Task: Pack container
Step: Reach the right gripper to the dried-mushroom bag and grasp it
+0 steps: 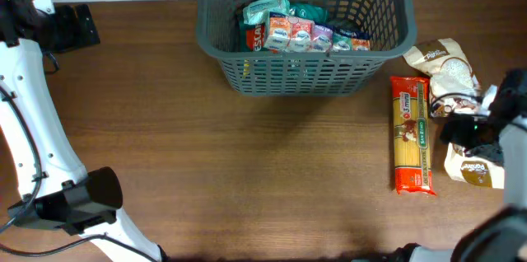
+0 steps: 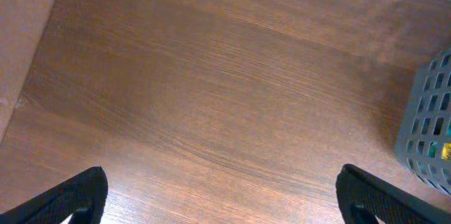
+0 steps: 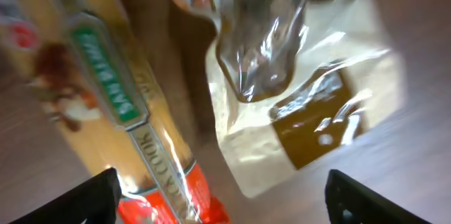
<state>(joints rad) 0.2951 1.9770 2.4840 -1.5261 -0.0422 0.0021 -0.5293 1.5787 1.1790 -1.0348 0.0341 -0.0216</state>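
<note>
I should grab the cream bag's clear plastic middle point(image 3: 258, 60) with my right gripper next. The bag's brown-label end then stays free to go into the container.
The container point(image 1: 305, 72), a dark grey lattice basket, stands at the back middle of the table with several small grocery packets point(image 1: 300, 33) inside; one corner of it point(image 2: 430, 125) shows in the left wrist view. A long orange spaghetti packet point(image 1: 412, 134) point(image 3: 91, 90) lies to its right. Beside the spaghetti lie a white rice bag point(image 1: 449, 68) and a cream bag with a brown label point(image 1: 476, 170) point(image 3: 310, 104). My right gripper point(image 1: 463, 128) point(image 3: 225, 199) hangs open just above the gap between the spaghetti and the cream bag, holding nothing. My left gripper point(image 2: 222, 196) is open over bare wood at the far left.
The left arm point(image 1: 33, 130) runs along the table's left side, its base point(image 1: 78, 200) at the front left. The table's left edge point(image 2: 28, 76) shows in the left wrist view. Bare wood lies in front of the basket.
</note>
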